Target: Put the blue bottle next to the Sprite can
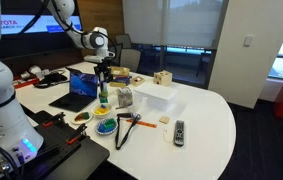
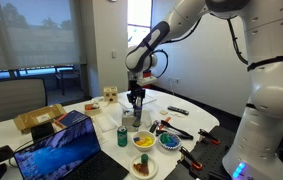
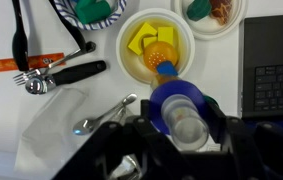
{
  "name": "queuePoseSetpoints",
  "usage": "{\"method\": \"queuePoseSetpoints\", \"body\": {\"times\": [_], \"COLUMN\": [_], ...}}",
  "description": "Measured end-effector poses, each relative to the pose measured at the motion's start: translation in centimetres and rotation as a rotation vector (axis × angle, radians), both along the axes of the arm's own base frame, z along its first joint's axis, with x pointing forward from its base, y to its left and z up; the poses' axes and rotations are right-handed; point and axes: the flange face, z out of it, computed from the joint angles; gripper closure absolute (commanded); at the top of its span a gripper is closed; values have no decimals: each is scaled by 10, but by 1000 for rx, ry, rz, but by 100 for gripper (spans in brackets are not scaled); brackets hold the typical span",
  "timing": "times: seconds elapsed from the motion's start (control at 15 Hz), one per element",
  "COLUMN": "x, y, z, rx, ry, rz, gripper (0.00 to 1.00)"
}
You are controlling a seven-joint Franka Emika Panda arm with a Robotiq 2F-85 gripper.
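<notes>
I will keep holding the blue bottle (image 3: pixel 184 108) until it is standing beside the Sprite can (image 3: pixel 213 103), because the lower end of the bottle is still in the air above the table.
The blue bottle (image 3: pixel 184 108) is clamped between the fingers of my gripper (image 3: pixel 186 125), and the wrist view looks down on its cap and blue shoulder. In both exterior views the gripper (image 1: pixel 103 77) (image 2: pixel 136 102) holds the bottle (image 2: pixel 137 113) upright, low over the white table. The green Sprite can (image 2: pixel 123 137) stands on the table right beside it, next to the laptop; it also shows in an exterior view (image 1: pixel 103 97). In the wrist view only a green sliver shows behind the bottle.
A white bowl of yellow blocks (image 3: pixel 153 45), a fork (image 3: pixel 61 62), a spoon (image 3: pixel 106 113), black tongs (image 3: pixel 21 40) and a clear plastic thing lie nearby. An open laptop (image 3: pixel 271 75) is beside the bottle. A white box (image 1: pixel 153 95) and a remote (image 1: pixel 179 130) lie further off.
</notes>
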Motion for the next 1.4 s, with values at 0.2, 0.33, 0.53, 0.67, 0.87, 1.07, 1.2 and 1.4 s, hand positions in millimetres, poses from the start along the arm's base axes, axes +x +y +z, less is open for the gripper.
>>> {"method": "queuePoseSetpoints", "body": {"times": [0.2,0.33,0.53,0.67,0.87,1.07,1.2,1.4], "x": [5,9,18,24,34,45,53,63], "y": [22,31,35,34,30,30,29,28], "z": [-12,-20,-32,-39,-49,-63,-75,-92], "rx": [-7,-14,-36,-49,-61,-64,-64,-68], "ry": [-18,-30,-54,-58,-58,-56,-54,-51], "rz": [57,87,129,143,147,149,146,144], "gripper": [69,69,69,69,69,69,69,69]}}
